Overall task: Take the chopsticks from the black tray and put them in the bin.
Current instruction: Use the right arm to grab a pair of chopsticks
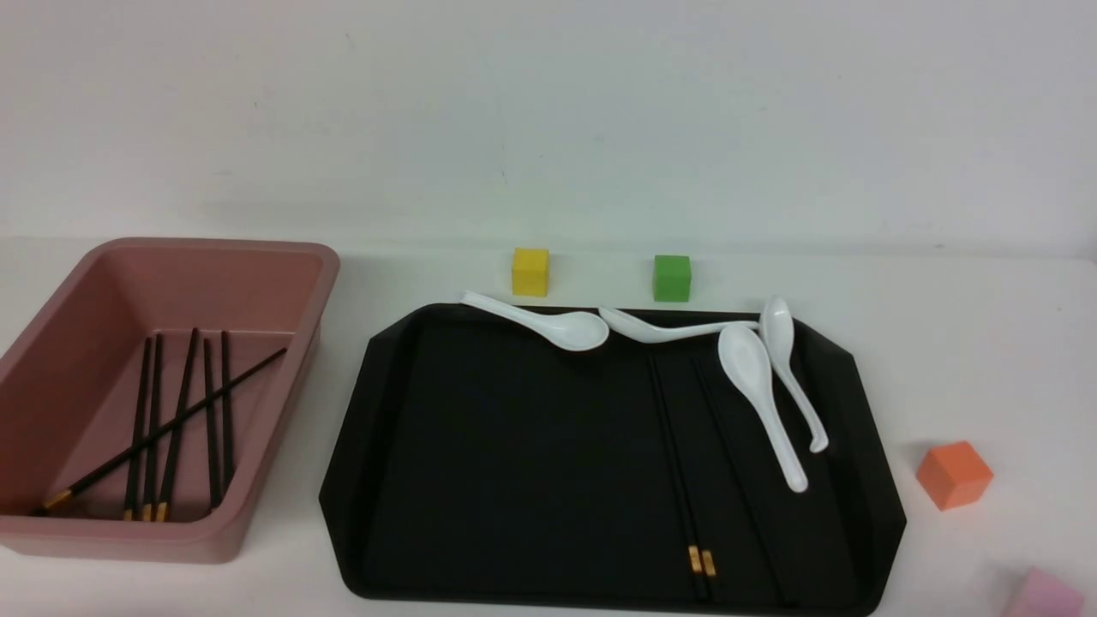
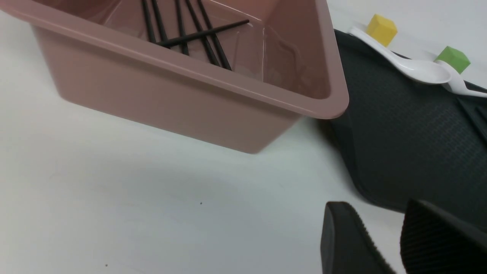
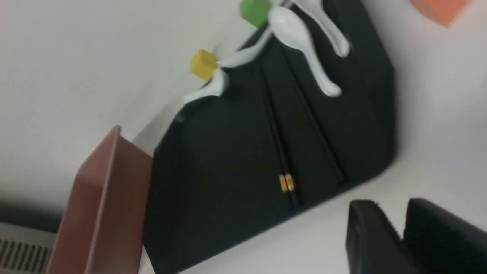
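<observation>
My right gripper should next grab the two black chopsticks by their gold-banded ends to move them into the bin.
The black tray lies in the middle of the table. Two chopsticks lie side by side on its right half, their gold bands at the near rim. A third thin black stick lies just right of them. Several more chopsticks lie in the pink bin on the left. Neither gripper shows in the front view. In the left wrist view my left gripper is open and empty over the table, near the bin and the tray's corner. In the right wrist view my right gripper is narrowly open and empty, off the tray's near edge, near the chopsticks.
Several white spoons lie along the tray's far and right part. A yellow cube and a green cube stand behind the tray. An orange cube and a pink cube sit at the right.
</observation>
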{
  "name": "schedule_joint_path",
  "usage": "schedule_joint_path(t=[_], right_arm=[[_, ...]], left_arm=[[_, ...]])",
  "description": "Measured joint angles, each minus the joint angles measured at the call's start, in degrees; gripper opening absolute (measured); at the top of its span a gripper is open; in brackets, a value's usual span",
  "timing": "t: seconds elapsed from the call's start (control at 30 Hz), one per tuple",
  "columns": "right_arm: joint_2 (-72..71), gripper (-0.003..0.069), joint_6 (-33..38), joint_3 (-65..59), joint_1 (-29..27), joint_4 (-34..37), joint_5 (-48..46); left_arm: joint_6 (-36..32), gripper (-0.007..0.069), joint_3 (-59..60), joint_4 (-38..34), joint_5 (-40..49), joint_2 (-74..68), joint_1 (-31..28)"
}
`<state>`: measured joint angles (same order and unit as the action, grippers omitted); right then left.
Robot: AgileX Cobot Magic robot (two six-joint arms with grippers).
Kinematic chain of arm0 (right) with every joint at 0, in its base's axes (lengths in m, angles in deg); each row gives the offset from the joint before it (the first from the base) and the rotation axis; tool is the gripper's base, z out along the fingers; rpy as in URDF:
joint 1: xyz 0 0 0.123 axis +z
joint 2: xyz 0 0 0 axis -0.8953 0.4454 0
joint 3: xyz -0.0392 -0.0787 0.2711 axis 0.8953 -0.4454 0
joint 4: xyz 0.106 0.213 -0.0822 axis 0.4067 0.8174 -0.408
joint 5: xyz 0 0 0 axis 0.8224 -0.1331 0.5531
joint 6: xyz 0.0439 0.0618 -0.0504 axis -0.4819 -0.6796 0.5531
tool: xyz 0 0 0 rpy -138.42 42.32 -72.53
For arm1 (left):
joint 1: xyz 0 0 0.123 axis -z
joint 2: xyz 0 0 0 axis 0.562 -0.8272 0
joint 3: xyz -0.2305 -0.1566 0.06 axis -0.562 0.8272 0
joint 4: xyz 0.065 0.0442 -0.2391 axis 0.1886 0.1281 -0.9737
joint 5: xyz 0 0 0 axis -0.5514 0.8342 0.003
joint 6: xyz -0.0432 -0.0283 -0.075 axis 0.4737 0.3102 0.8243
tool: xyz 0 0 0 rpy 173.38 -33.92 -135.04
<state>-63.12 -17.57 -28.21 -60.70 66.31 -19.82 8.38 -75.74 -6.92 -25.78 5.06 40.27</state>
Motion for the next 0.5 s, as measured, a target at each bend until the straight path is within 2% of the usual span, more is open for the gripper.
schedule_joint_path(t=[0.03, 0.17, 0.3, 0.4, 0.5], right_arm=[[0.9, 0.0118, 0.3, 1.4, 0.0, -0.7, -0.6], [11.8, 0.001, 1.1, 10.9, 0.0, -11.1, -9.1], [24.6, -0.0003, 1.1, 17.1, 0.0, -21.9, -17.6], [33.2, -0.0003, 3.6, 19.5, 0.0, -23.3, -19.9], [45.2, -0.0002, 13.5, 23.7, 0.0, -17.9, -21.3]], left_arm=[[0.0, 0.0238, 0.0, 0.0, 0.0, 0.0, 0.0], [0.0, 0.0238, 0.0, 0.0, 0.0, 0.0, 0.0], [0.0, 0.0238, 0.0, 0.0, 0.0, 0.0, 0.0], [0.0, 0.0238, 0.0, 0.0, 0.0, 0.0, 0.0], [0.0, 0.0238, 0.0, -0.1, 0.0, 0.0, 0.0]])
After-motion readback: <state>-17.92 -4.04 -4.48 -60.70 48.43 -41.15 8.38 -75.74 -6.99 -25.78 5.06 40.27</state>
